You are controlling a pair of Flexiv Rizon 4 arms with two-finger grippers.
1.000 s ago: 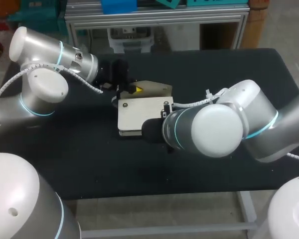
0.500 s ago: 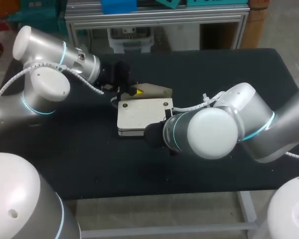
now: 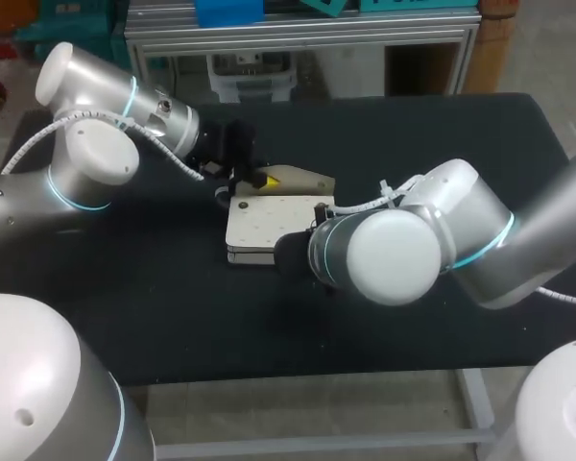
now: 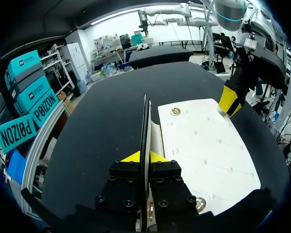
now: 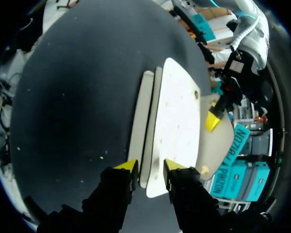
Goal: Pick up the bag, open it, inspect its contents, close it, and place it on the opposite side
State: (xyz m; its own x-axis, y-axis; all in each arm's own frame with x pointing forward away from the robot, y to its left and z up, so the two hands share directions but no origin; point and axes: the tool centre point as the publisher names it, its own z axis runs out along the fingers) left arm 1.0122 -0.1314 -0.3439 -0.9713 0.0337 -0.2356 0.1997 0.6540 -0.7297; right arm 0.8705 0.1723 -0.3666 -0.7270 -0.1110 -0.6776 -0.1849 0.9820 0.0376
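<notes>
The bag panel has its thin end edge (image 5: pixel 154 170) standing apart from the layers stacked (image 5: pixel 144 121) beneath it. My right gripper will grab the bag panel by that edge next.
A flat cream bag (image 3: pixel 264 226) lies mid-table on the black top, its flap (image 3: pixel 302 180) folded up and back. My left gripper (image 4: pixel 145 156) is shut on the flap's (image 4: pixel 146 121) thin edge, which stands upright between its yellow tips. The bag's body (image 4: pixel 203 150) lies beside it. My right gripper (image 5: pixel 150 166) stands open at the bag's (image 5: pixel 177 116) near end, with the layered edge between its fingers and a gap on each side. In the head view my right arm's wrist (image 3: pixel 379 254) hides that gripper. The left gripper's yellow tip (image 5: pixel 212 121) shows at the far end.
The black tabletop (image 3: pixel 173 307) spreads around the bag on all sides. Metal snaps (image 4: pixel 175 111) dot the bag's cream face. My left arm (image 3: pixel 106 144) comes in along the far left, and my right arm crosses the near right.
My right gripper's fingers have parted from shut to open at the bag's near end, and the right arm has shifted slightly left. The left gripper keeps its hold on the flap.
</notes>
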